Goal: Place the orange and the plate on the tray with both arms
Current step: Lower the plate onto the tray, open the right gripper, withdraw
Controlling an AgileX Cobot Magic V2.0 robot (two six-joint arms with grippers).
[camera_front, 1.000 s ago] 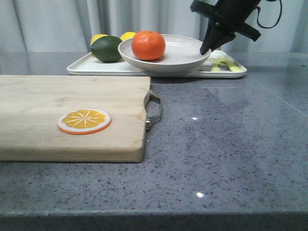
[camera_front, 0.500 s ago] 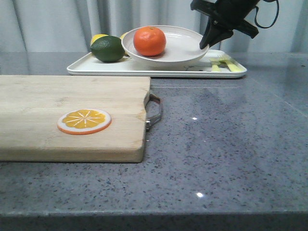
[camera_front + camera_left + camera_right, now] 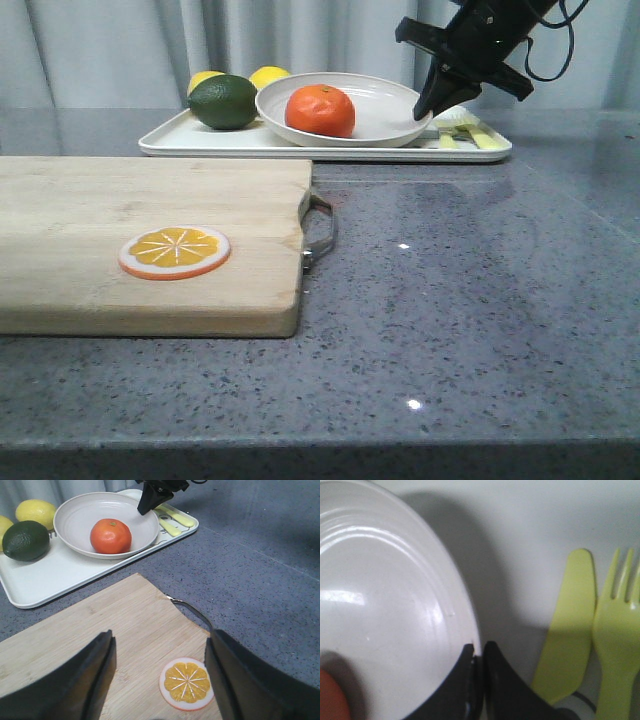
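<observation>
The off-white plate (image 3: 380, 110) rests inside the white tray's rim and would stay there, so the right gripper needs to release the plate now.
The off-white plate (image 3: 380, 110) rests on the white tray (image 3: 170, 138) at the back of the table, with the orange (image 3: 320, 110) lying inside it. My right gripper (image 3: 420, 108) is shut on the plate's right rim (image 3: 470, 630); one finger is inside the dish and one outside. In the left wrist view the plate (image 3: 75, 522) and orange (image 3: 111, 535) show on the tray (image 3: 55, 577). My left gripper (image 3: 160, 675) hangs open above the cutting board, holding nothing.
A wooden cutting board (image 3: 100, 230) with a metal handle (image 3: 322, 228) fills the left front, an orange slice disc (image 3: 175, 251) on it. A green lime (image 3: 222, 101) and yellow lemons (image 3: 268, 76) lie at the tray's left end. Yellow cutlery print (image 3: 600, 630) marks its right end.
The right gripper lowered the plate with the orange from a raised, tilted pose down onto the tray. The orange rolled slightly right inside the plate.
</observation>
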